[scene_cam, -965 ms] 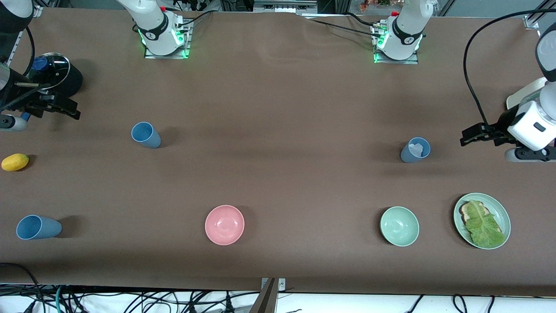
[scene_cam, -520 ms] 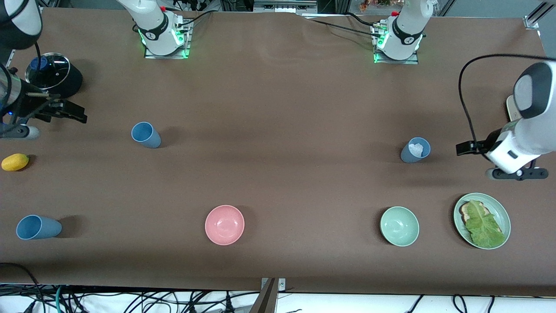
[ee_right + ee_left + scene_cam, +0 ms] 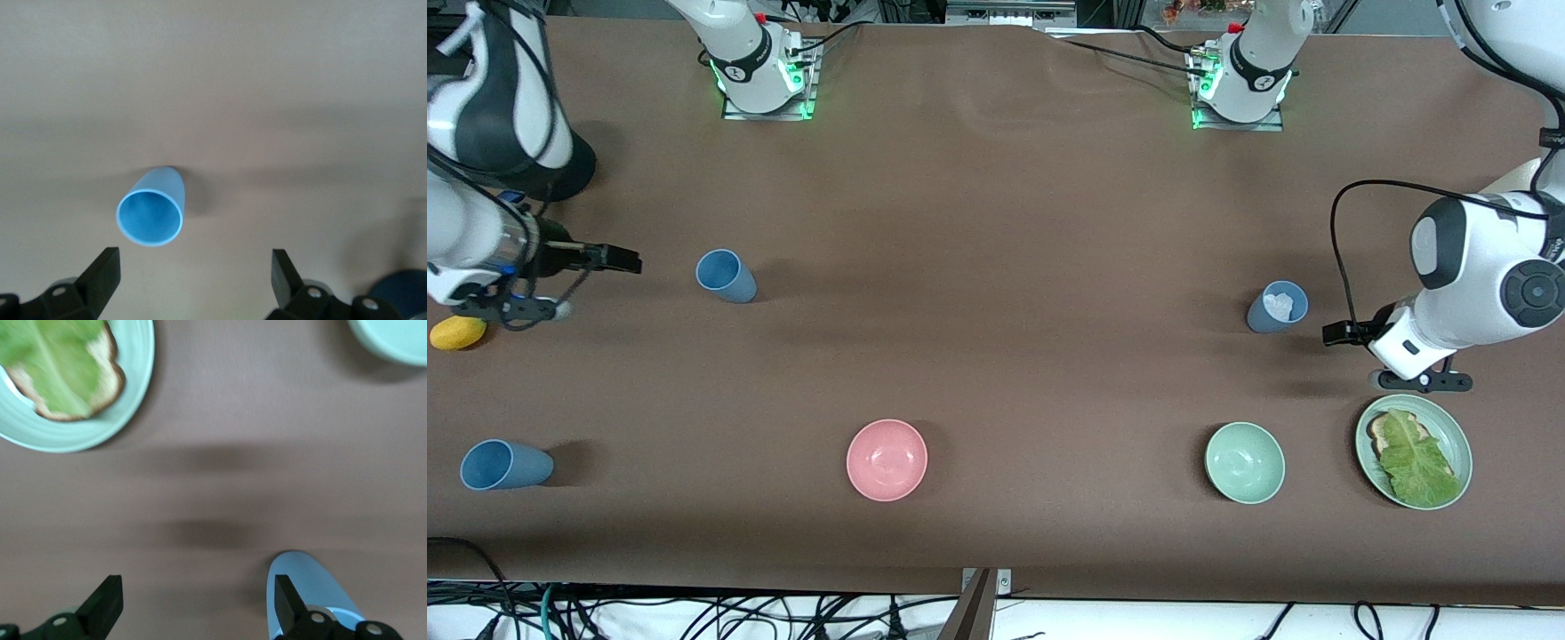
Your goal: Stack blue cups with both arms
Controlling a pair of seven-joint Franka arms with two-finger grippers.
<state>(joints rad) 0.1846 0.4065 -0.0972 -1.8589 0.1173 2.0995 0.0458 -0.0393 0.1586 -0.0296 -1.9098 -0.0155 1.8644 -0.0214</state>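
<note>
The empty blue cup should be stacked with the cup that has something white inside, so my right gripper needs to grab the empty cup next by its rim (image 3: pixel 701 276) (image 3: pixel 151 245).
Three blue cups stand on the brown table. One blue cup (image 3: pixel 726 276) (image 3: pixel 152 210) is toward the right arm's end, and my right gripper (image 3: pixel 624 260) (image 3: pixel 193 277) hangs open beside it, a short gap away. A greyer blue cup (image 3: pixel 1277 307) (image 3: pixel 313 587) with something white inside stands toward the left arm's end. My left gripper (image 3: pixel 1336 334) (image 3: pixel 197 607) is open close beside it, one finger next to the cup's wall. The third blue cup (image 3: pixel 505 465) stands nearer the front camera, at the right arm's end.
A pink bowl (image 3: pixel 887 460) and a mint-green bowl (image 3: pixel 1245 462) (image 3: pixel 393 340) sit nearer the front camera. A green plate (image 3: pixel 1458 436) (image 3: pixel 137 393) with toast and lettuce lies by the left gripper. A yellow lemon (image 3: pixel 458 332) lies under the right arm. A dark pot (image 3: pixel 578 169) is half hidden.
The right gripper has swung in toward its blue cup. The left gripper has moved toward the greyer cup and nearer the plate. Both stay open.
</note>
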